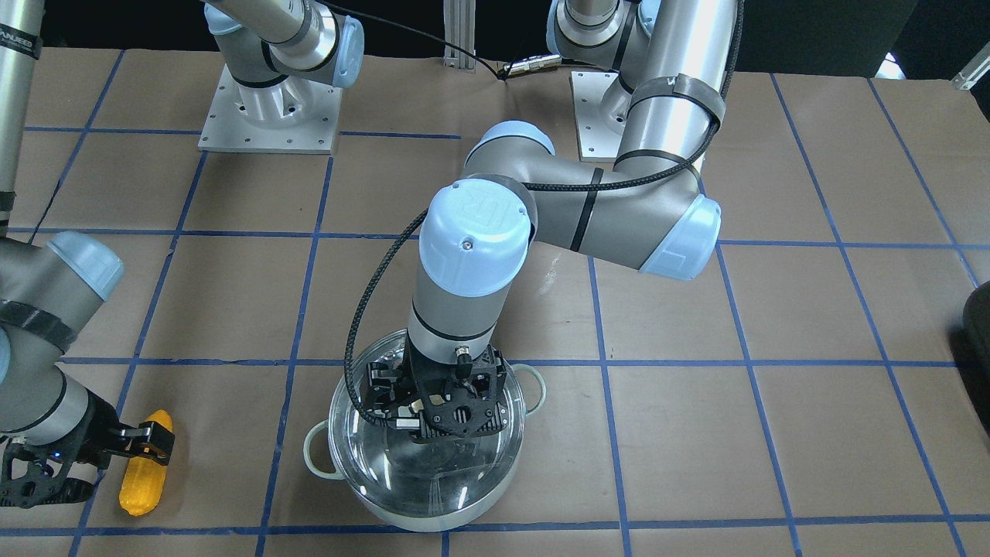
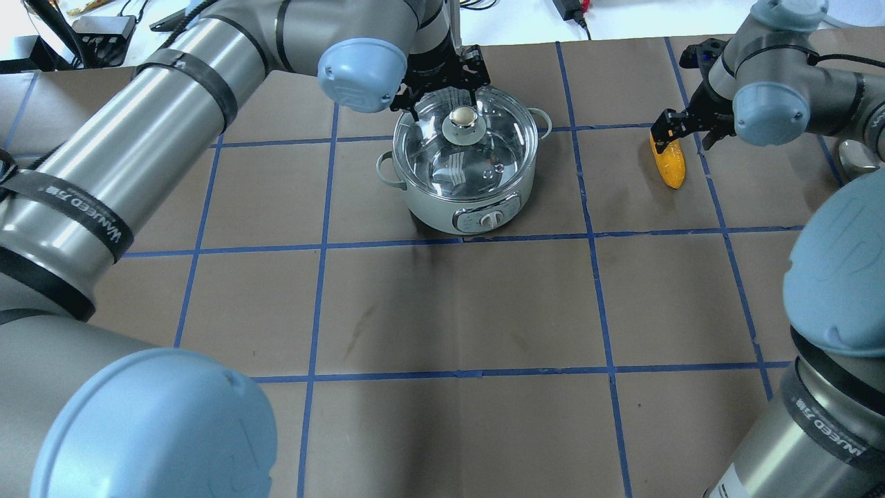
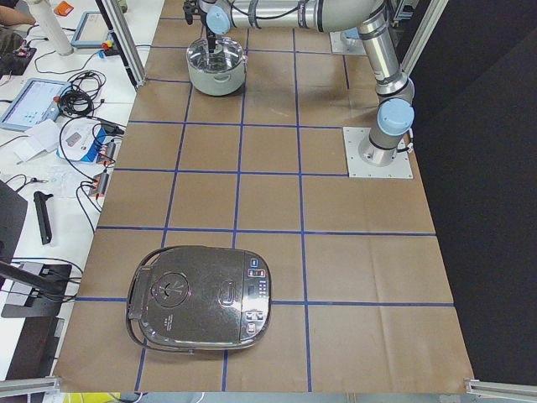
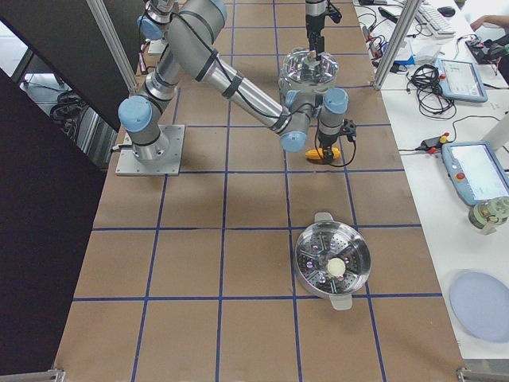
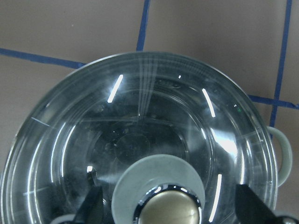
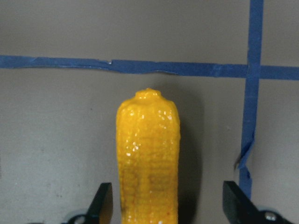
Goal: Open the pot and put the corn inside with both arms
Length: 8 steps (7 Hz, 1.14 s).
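Observation:
I should next grab the yellow corn across its plump body [image 1: 147, 472] with my right gripper. Then I can put the corn inside the pot [image 1: 427, 473].
The pot [image 2: 442, 207] stands at the table's far middle with its clear glass lid [image 2: 484, 159] on; it also shows in the front view [image 1: 433, 503]. My left gripper [image 2: 449, 107] hangs just above the lid, open, its fingers [image 5: 93, 205] either side of the lid's pale knob [image 5: 170, 210] without touching it. The corn [image 2: 671, 166] lies flat on the table to the pot's right. My right gripper [image 2: 681, 130] is open and low over the corn's far end, and the corn [image 6: 147, 154] lies between its fingertips [image 6: 103, 203], apart from both.
A dark rice cooker [image 3: 201, 306] stands at the table's left end. A steel steamer basket [image 4: 332, 265] and a pale blue plate [image 4: 481, 296] are at the right end. Blue tape lines grid the brown table cover [image 2: 456, 304].

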Available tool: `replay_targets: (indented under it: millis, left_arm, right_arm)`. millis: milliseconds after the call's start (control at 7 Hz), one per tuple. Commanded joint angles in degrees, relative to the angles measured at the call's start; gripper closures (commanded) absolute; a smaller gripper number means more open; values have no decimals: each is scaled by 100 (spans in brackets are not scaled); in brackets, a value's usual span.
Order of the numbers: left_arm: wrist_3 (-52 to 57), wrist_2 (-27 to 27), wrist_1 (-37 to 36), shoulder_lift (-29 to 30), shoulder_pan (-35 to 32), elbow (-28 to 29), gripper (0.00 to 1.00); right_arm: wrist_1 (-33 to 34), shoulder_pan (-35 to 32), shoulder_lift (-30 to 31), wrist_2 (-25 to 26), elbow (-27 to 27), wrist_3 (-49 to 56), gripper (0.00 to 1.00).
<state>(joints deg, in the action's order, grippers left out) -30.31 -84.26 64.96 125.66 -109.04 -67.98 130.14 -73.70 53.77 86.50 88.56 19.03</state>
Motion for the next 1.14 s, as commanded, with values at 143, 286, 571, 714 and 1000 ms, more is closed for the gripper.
replay_targets:
  millis: [143,286,571,714,1000]
  left_arm:
    - [-63,-12,174,20,-92,-31,57]
    - [-63,-3,193,-6,-92,-31,82]
    - [33,-47,455,-268,-13,65,89]
    - [164,-56,926,-566,135,179,89]
    - [1633,-30,1824,-1138,1203,58,89]
  right_arm:
    - [-22,4,-34,-37,-5,-40,75]
    - [-197,-13,79,-28,-40,-75,76]
    - [-1527,-22,929,-28,-337,-75,79]
    - [-2336,-83,1203,-28,-635,-154,78]
    - [-2581,-887,1582,-19,-761,-906,79]
